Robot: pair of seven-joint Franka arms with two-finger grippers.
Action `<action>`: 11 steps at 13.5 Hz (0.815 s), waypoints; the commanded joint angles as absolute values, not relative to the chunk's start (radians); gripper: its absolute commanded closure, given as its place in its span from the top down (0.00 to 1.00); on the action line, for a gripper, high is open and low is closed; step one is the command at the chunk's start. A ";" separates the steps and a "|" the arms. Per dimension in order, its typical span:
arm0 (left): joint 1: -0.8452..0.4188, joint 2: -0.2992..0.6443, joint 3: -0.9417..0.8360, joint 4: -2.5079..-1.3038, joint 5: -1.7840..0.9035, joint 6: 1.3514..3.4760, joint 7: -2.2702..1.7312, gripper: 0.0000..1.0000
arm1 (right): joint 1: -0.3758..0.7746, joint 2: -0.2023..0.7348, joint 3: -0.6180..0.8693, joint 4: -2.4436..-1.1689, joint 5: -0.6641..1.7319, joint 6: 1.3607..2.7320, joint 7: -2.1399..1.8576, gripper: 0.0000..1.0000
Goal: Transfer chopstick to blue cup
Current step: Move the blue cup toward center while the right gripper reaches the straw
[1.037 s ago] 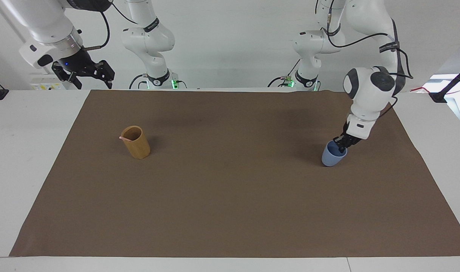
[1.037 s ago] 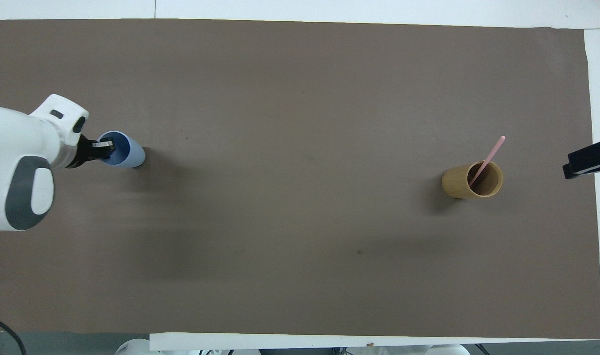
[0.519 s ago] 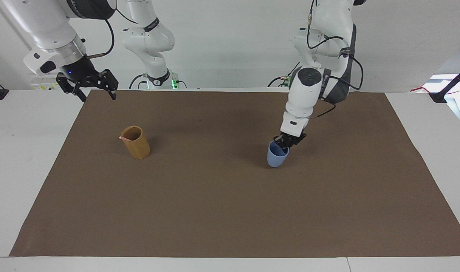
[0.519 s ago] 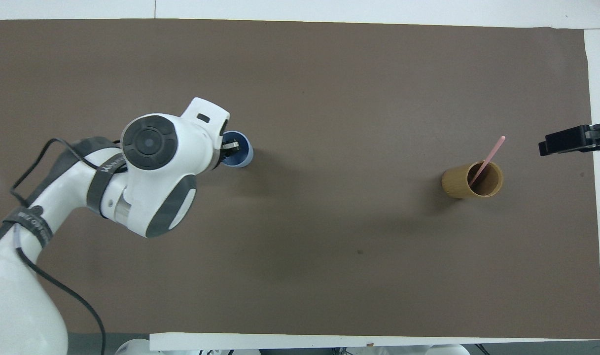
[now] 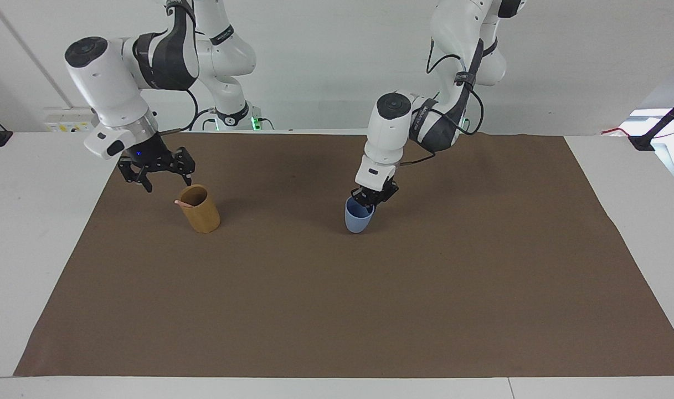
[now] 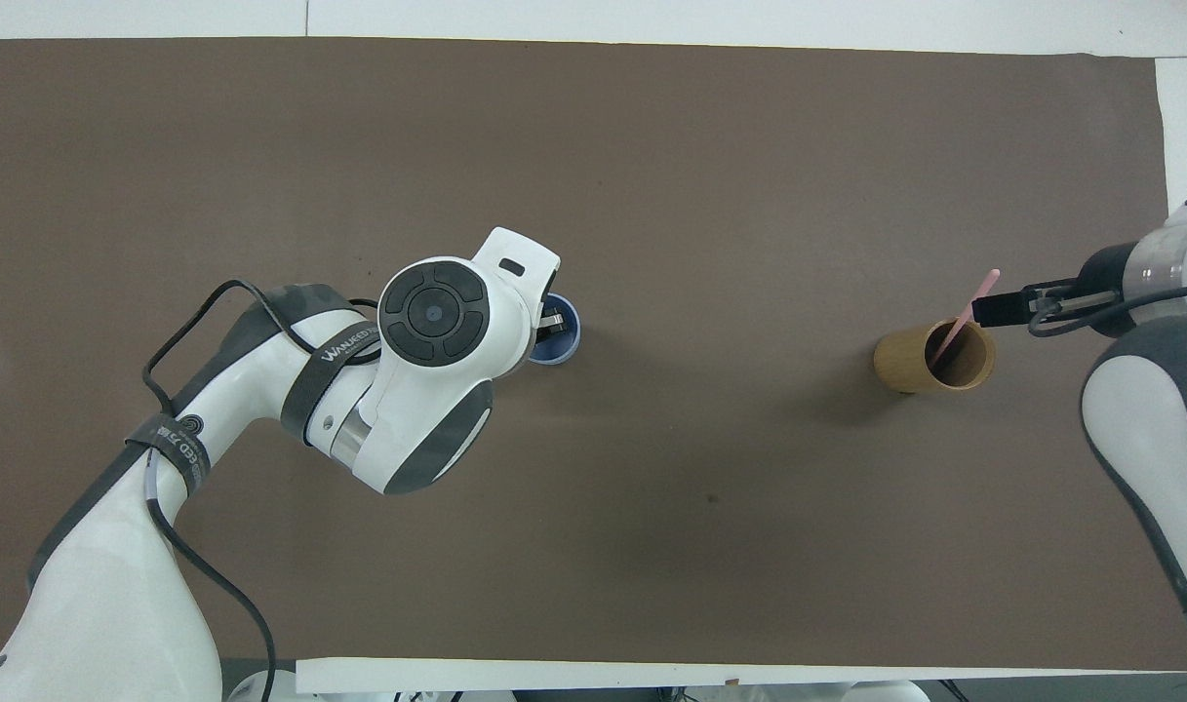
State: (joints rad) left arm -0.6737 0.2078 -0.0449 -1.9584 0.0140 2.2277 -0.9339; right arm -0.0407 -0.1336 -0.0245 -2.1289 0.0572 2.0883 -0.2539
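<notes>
My right gripper needs to lower about 4 cm toward the pink chopstick in the tan cup before it closes, because its fingers stop short and would miss the chopstick now.
The blue cup point(image 5: 358, 223) is near the middle of the brown mat and also shows in the overhead view point(image 6: 567, 343). My left gripper point(image 5: 373, 199) is shut on the cup's rim, one finger inside it, and is partly hidden under the wrist in the overhead view point(image 6: 552, 322). I cannot tell whether the cup rests on the mat. One pale pink chopstick point(image 6: 973, 302) leans in the tan cup point(image 6: 913, 366), with only its tip point(image 5: 180, 203) showing in the facing view. My right gripper point(image 5: 168, 182) is open beside the tan cup point(image 5: 204, 215), close to the chopstick's top end.
The brown mat point(image 5: 337, 310) covers most of the white table. A black clamp arm point(image 5: 660, 127) stands off the mat at the left arm's end.
My left gripper has carried the blue cup from the left arm's end toward the middle of the mat. My right gripper has come down and in to the tan cup.
</notes>
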 commanded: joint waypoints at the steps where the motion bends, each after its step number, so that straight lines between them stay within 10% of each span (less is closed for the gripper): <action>1: -0.667 0.198 -0.031 -1.957 0.014 2.142 -0.917 0.00 | -0.043 -0.114 -0.026 -2.177 0.072 2.173 -0.308 0.94; 4: -0.609 0.195 -0.032 -1.976 0.044 2.146 -0.887 0.09 | -0.043 -0.100 -0.025 -2.186 0.072 2.207 -0.307 0.79; 6: -0.600 0.201 -0.032 -1.973 0.043 2.186 -0.900 0.87 | -0.043 -0.092 -0.025 -2.187 0.130 2.235 -0.307 0.76; 7: -0.597 0.196 -0.031 -1.971 0.043 2.198 -0.905 1.00 | -0.043 -0.087 -0.026 -2.186 0.144 2.237 -0.307 0.76; 11: -0.594 0.111 -0.028 -1.968 0.043 2.088 -0.907 1.00 | -0.044 -0.087 -0.026 -2.187 0.144 2.235 -0.374 0.70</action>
